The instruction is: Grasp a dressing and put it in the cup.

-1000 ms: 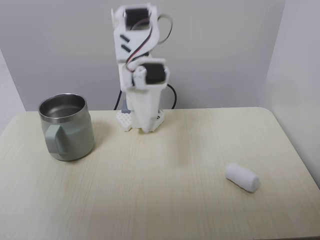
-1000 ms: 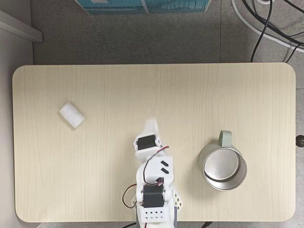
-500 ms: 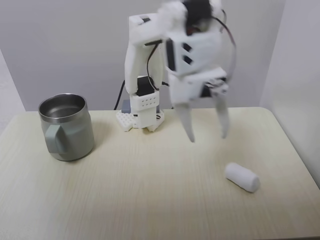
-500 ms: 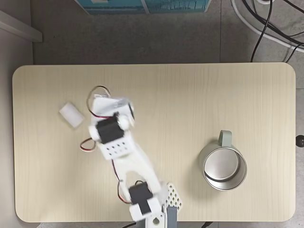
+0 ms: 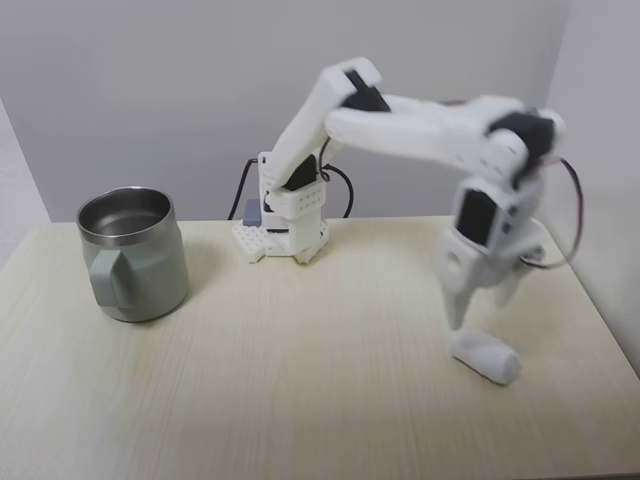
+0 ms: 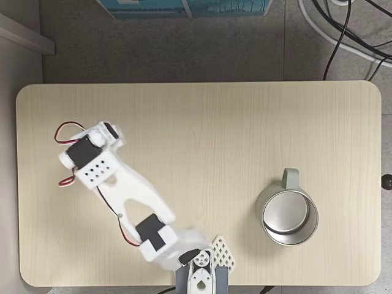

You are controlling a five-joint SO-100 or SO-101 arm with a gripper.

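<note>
Next, my gripper reaches the dressing and grabs its curved sides. That leaves the dressing's round end free to enter the cup (image 5: 150, 275).
The dressing (image 5: 485, 355), a small white fuzzy roll, lies on its side at the right of the table in a fixed view. My gripper (image 5: 480, 303) hangs just above it, pointing down, open, with its fingers spread over the roll and nothing held. The left fingertip (image 5: 455, 315) is close to the roll's left end. In a fixed view from above, the arm's wrist (image 6: 92, 160) covers the spot and hides the dressing. The cup (image 5: 150, 275), sage green with a steel rim, stands upright far off on the other side of the table; its rim (image 6: 260, 214) shows from above.
The arm's base (image 5: 285, 225) sits at the table's back edge in the middle. The wooden table (image 5: 300, 380) has rounded corners, and a wall stands close on the right. Cables (image 6: 343, 30) and a blue box (image 6: 184, 5) lie on the floor beyond the table.
The arm has unfolded from its upright pose by the base and swung out over the dressing. The gripper has opened and come down to just above the roll. Cup and dressing have not moved.
</note>
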